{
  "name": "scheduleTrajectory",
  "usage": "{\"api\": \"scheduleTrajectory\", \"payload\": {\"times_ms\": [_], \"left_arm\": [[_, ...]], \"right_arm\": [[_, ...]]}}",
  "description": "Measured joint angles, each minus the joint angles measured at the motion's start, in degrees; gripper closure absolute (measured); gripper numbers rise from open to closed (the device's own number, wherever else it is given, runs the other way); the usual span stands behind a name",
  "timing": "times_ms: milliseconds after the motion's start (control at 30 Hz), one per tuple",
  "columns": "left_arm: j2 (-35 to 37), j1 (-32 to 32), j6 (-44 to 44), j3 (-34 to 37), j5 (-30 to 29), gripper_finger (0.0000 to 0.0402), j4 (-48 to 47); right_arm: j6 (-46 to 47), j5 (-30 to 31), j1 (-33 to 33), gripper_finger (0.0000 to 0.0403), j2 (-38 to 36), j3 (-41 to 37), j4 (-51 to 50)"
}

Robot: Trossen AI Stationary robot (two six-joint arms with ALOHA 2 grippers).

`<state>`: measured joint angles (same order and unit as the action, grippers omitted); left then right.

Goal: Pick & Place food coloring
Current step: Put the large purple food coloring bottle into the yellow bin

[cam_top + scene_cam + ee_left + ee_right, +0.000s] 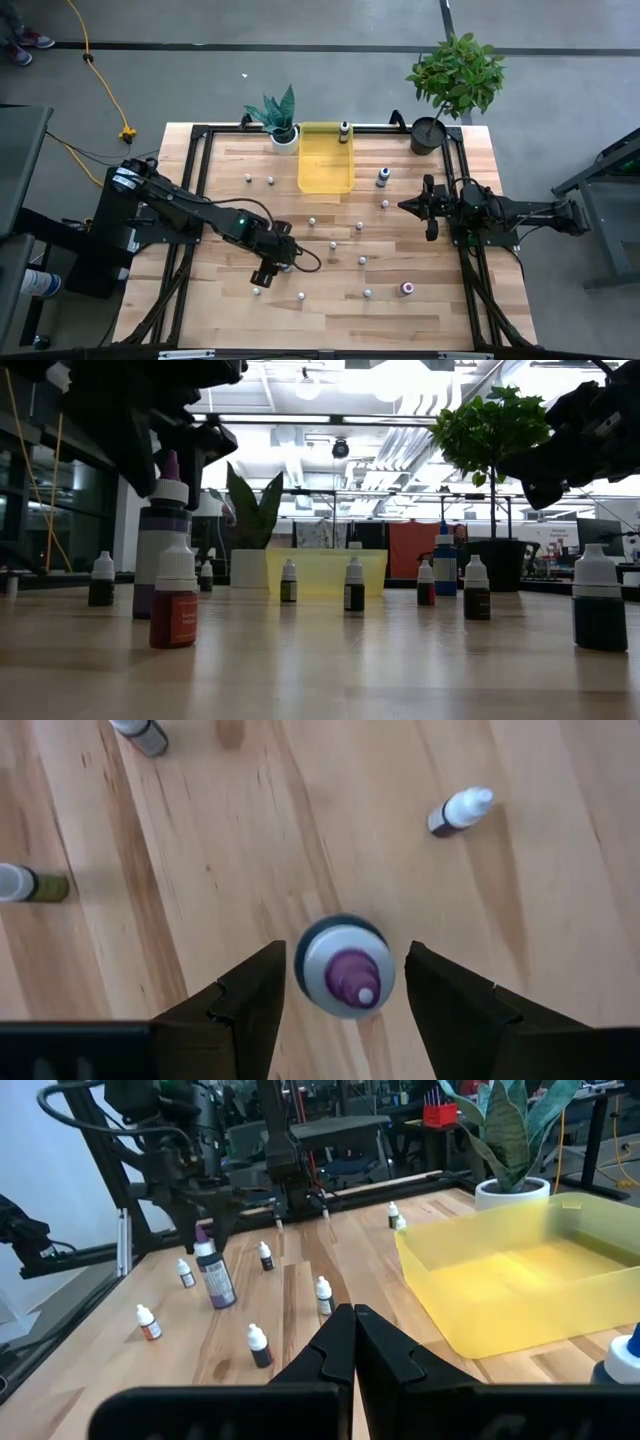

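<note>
The purple food coloring bottle should go in the yellow tray, so my left gripper should grab it by its white-collared cap point(346, 970) next.
A larger purple food coloring bottle point(345, 968) with a white collar and purple tip stands upright on the wooden table point(220, 300). My left gripper point(345, 955) is open and points down over it, one finger on each side of the cap with a narrow gap to each. The same bottle point(213, 1275) shows in the right wrist view. Several small white-capped bottles point(333, 245) stand scattered over the table. A blue one point(383, 177) and a pink one point(407, 288) are larger. My right gripper point(352, 1320) is shut and waits above the table's right edge point(425, 207).
A translucent yellow tray point(326, 157) lies at the far middle, with a dark bottle point(344, 131) at its far rim. A white-potted plant point(281, 120) stands left of it and a black-potted leafy plant point(452, 80) at the far right corner.
</note>
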<state>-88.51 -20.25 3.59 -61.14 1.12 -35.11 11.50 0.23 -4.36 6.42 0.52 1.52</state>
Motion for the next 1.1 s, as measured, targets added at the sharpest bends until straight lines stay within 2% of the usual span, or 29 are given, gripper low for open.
{"api": "scheduleTrajectory", "payload": {"times_ms": [233, 567, 733, 833, 1100], "left_arm": [[0.0, 0.0, 1.16, 0.0, -0.5, 0.0212, 0.24], [0.07, 0.04, 2.05, -0.12, -1.48, 0.0312, -0.53], [0.01, 0.15, 6.55, -1.12, -2.97, 0.0313, -2.49], [-0.09, 1.28, 9.68, -4.58, -3.36, 0.0313, -6.84], [-0.04, 6.39, 22.56, -18.97, -10.66, 0.0313, -19.26]], "right_arm": [[0.0, 0.0, 0.02, 0.0402, 0.0, 0.0, -0.02], [0.01, -0.01, 0.01, 0.0402, 0.0, 0.0, -0.02], [-0.01, 0.0, 0.02, 0.0402, 0.0, 0.01, -0.02], [0.01, 0.0, 0.01, 0.0402, 0.0, 0.0, -0.02], [-0.01, -0.01, 0.01, 0.0402, 0.0, 0.0, -0.02]]}}
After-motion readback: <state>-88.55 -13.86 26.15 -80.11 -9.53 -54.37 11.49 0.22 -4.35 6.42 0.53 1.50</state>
